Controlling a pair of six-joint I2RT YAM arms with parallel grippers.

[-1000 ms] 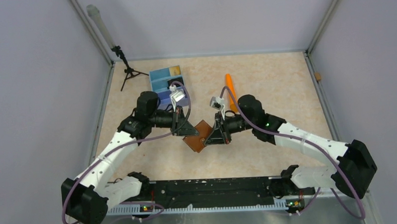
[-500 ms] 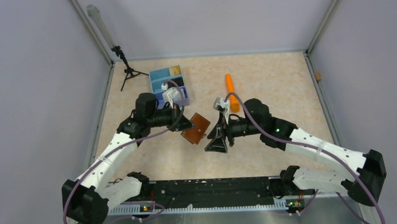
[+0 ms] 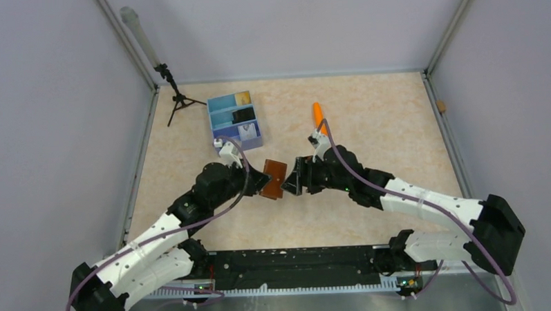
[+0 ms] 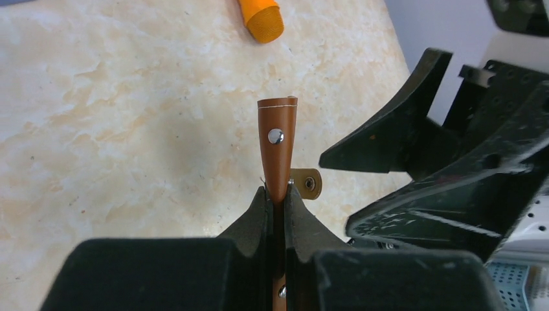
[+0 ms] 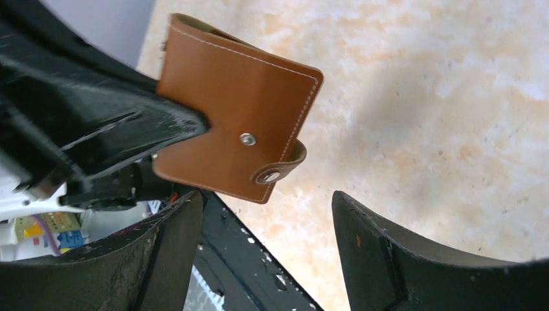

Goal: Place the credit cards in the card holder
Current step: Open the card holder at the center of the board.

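Next, my right gripper grabs the card holder by its loose snap tab (image 5: 282, 168), to leave the card holder's pockets free to take the credit cards.
The brown leather card holder (image 3: 274, 178) hangs above the table, folded, with my left gripper (image 3: 261, 177) shut on its one end. The left wrist view has it edge-on (image 4: 277, 146) between the left gripper (image 4: 277, 194), with its snap tab (image 4: 307, 183) loose to the side. My right gripper (image 3: 294, 178) stands open just right of it, apart from it. In the right wrist view the card holder (image 5: 236, 146) lies above the open right gripper (image 5: 265, 202). The credit cards lie in the blue tray (image 3: 218, 121): a gold one (image 3: 242, 98), a black one (image 3: 243, 114), a white one (image 3: 246, 131).
An orange marker-like stick (image 3: 318, 115) lies behind the right gripper, its end also in the left wrist view (image 4: 261, 18). A small black tripod (image 3: 177, 98) stands at the back left by the wall. Walls close the table on three sides.
The right gripper has opened and let go of the card holder. The left gripper has kept its hold and turned it on edge. Both grippers have come down a little.
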